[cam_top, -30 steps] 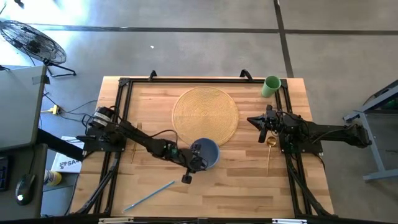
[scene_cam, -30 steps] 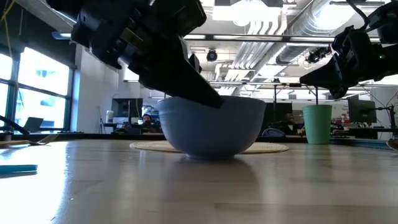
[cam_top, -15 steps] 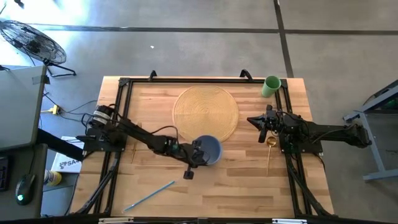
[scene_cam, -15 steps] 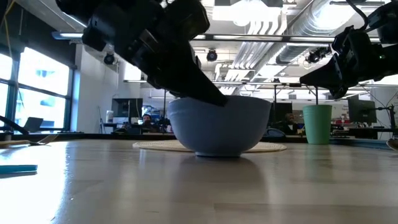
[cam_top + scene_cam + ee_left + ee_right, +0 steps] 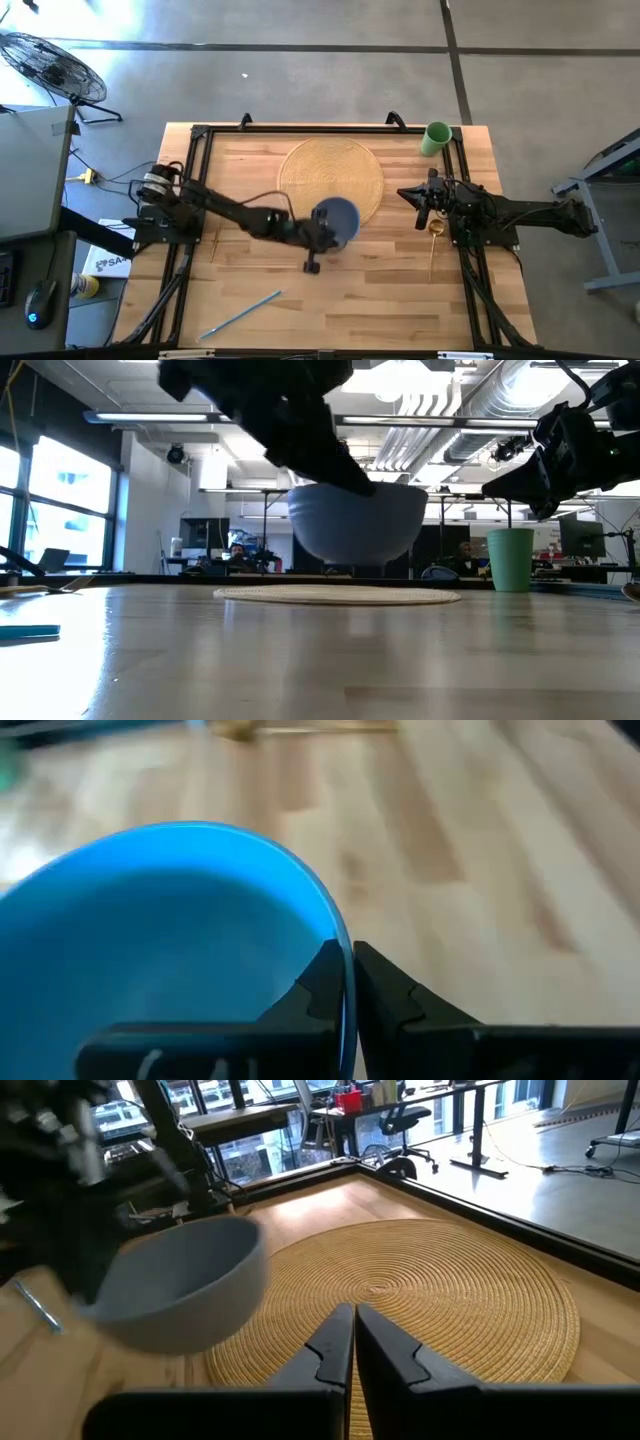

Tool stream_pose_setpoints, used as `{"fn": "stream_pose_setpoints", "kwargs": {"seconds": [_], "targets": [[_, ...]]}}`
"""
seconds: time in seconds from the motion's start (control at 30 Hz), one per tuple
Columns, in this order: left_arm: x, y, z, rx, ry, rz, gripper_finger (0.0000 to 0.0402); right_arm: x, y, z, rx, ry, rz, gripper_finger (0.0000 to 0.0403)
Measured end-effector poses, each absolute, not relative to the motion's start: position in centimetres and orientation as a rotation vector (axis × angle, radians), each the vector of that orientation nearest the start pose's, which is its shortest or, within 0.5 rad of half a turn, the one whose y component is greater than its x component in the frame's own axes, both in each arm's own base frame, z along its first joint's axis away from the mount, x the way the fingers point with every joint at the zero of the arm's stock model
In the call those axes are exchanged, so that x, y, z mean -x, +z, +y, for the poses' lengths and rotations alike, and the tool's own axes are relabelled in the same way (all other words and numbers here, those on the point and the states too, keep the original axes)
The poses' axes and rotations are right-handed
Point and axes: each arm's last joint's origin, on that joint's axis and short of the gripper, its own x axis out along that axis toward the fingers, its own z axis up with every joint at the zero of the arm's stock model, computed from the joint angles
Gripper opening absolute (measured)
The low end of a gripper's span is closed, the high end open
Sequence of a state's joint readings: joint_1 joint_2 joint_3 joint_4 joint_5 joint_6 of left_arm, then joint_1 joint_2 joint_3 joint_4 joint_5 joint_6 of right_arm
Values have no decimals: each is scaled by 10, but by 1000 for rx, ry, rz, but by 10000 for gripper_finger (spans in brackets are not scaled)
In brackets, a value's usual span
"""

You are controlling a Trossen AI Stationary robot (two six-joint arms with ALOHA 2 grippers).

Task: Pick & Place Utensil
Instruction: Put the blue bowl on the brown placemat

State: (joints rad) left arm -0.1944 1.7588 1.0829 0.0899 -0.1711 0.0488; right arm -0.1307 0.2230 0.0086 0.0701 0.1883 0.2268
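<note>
The blue bowl (image 5: 338,216) (image 5: 150,940) hangs over the near edge of the woven placemat. My left gripper needs to stay closed on the bowl for now and should first move about 16 cm across, toward the middle of the placemat, and about 4 cm down, then let go.
A blue bowl (image 5: 338,216) hangs in the air over the near edge of the round woven placemat (image 5: 330,175), clear of the table in the low view (image 5: 357,522). My left gripper (image 5: 322,233) is shut on the bowl's rim. My right gripper (image 5: 405,193) hovers shut by the placemat's right side, above a gold spoon (image 5: 434,240) lying on the table. Its wrist view looks over the placemat (image 5: 430,1290) at the bowl (image 5: 180,1295). A light-blue utensil (image 5: 240,314) lies near the table's near-left corner. My left gripper pinches the bowl's rim (image 5: 338,935) on its near-left side, one finger (image 5: 318,982) inside the bowl and the other (image 5: 392,988) outside. The fingers slant in from the table's left. The bowl is lifted clear and sits roughly upright.
A green cup (image 5: 436,138) stands at the far-right corner, also seen in the low view (image 5: 511,559). A thin gold utensil (image 5: 214,240) lies by the left rail. A black frame (image 5: 300,129) runs around the table. Bare wood lies along the near side.
My left gripper has risen and moved toward the far edge and the placemat, keeping its hold. The bowl, resting on the table a second ago, is now lifted clear and has shifted over the placemat's near edge.
</note>
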Motion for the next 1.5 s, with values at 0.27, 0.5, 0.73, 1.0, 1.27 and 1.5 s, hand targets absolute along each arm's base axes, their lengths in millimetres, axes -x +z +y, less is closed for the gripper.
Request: {"fn": "stream_pose_setpoints", "kwargs": {"seconds": [0.27, 0.5, 0.73, 1.0, 1.27, 1.5], "targets": [[-368, 184, 10, -39, 106, 555, 7, -108, 155, -20, -220, -333, 108, 6], [-367, 185, 46, -80, 116, 532, 7, -108, 155, -20, -220, -333, 108, 7], [-371, 179, 70, -86, 59, 479, 7, -108, 155, -20, -220, -332, 107, 7], [-371, 164, 87, -67, 77, 508, 7, -108, 154, -20, -220, -333, 111, 7], [-370, 162, 86, -59, 79, 521, 11, -108, 154, -20, -220, -333, 111, 9], [-370, 162, 86, -55, 91, 524, 44, -108, 154, -20, -220, -333, 111, 5]]}}
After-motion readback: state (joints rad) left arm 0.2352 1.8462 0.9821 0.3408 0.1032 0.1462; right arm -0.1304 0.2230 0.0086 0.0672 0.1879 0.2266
